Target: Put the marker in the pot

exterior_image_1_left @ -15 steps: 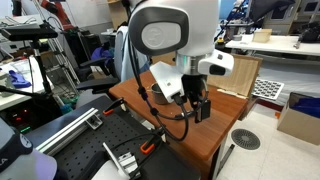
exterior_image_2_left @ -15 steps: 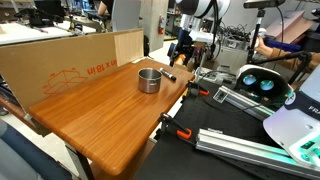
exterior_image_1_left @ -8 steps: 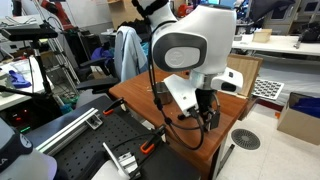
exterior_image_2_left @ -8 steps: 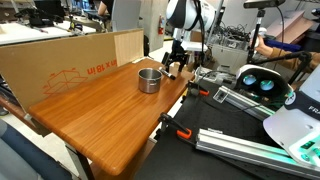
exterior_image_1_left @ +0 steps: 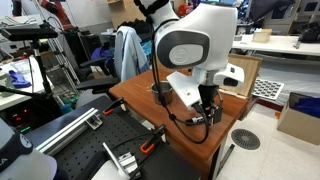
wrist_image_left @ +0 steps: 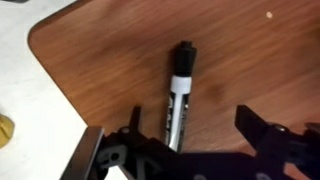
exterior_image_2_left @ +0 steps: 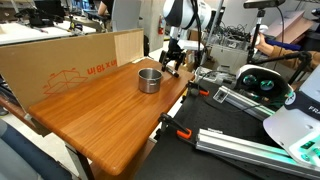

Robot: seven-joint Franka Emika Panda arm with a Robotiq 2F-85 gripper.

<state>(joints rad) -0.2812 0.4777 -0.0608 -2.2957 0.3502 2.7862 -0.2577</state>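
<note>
My gripper's fingers are down at table depth on either side of the marker's pale body [wrist_image_left: 177, 115], so it is time to close on the marker.
The marker [wrist_image_left: 178, 92] lies flat on the wooden table [wrist_image_left: 250, 50] near its rounded corner, black cap pointing away, pale labelled barrel running back under my wrist. My gripper [wrist_image_left: 192, 125] is open and straddles the marker's near end; the left fingertip is close beside it, the right one well apart. In an exterior view the gripper [exterior_image_2_left: 172, 68] hangs low over the table's far corner, just beyond the silver-grey pot [exterior_image_2_left: 149, 79]. The pot stands upright with a dark inside. In an exterior view my arm hides the marker, and the gripper [exterior_image_1_left: 208, 113] is low over the table.
A large cardboard box [exterior_image_2_left: 70, 60] stands along the table's back edge. The table's rounded corner and edge [wrist_image_left: 45, 50] lie just left of the marker. Orange-handled clamps [exterior_image_2_left: 183, 131] sit at the table's near side. Lab benches and equipment surround the table.
My arm has swung over the table's corner and come down, so the open gripper now sits low over the marker. The marker and pot have not moved.
</note>
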